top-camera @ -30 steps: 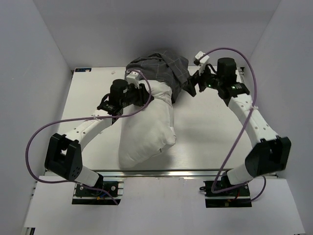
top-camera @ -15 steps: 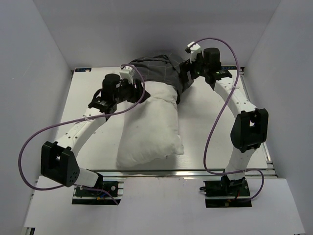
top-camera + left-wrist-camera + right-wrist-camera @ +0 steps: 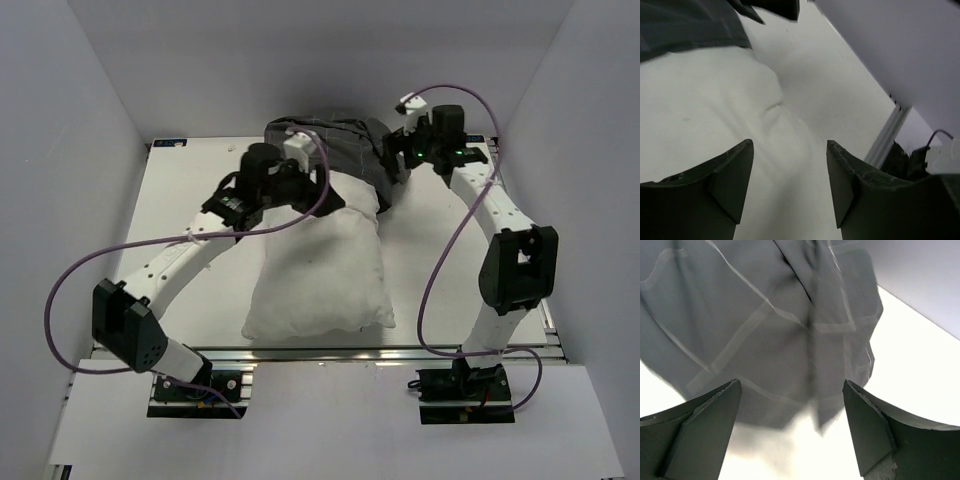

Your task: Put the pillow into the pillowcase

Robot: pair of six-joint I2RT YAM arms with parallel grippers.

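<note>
The left gripper grabs the pillowcase's edge (image 3: 274, 141) next, on the side opposite my right gripper. Then the pillow (image 3: 320, 270) goes in.
The off-white pillow (image 3: 320, 270) lies lengthwise mid-table, its far end tucked under the dark grid-patterned pillowcase (image 3: 335, 145), which is bunched at the back. My left gripper (image 3: 325, 190) is open over the pillow's far end by the pillowcase's edge. In the left wrist view the open left gripper (image 3: 790, 145) hangs above the pillow (image 3: 705, 105), with the pillowcase (image 3: 685, 25) at top left. My right gripper (image 3: 390, 162) is open at the pillowcase's right side. In the right wrist view the right gripper (image 3: 792, 385) is open and faces the pillowcase (image 3: 765, 315), holding nothing.
The white table (image 3: 440, 270) is boxed in by white walls on three sides. Purple cables (image 3: 80, 290) loop beside both arms. An aluminium rail (image 3: 400, 352) runs along the near edge. In the left wrist view the table's edge rail (image 3: 890, 135) stands to the right.
My left arm has swung right along the pillow's far end. The pillow has turned straighter and shifted right. My right gripper has moved down, in toward the pillowcase.
</note>
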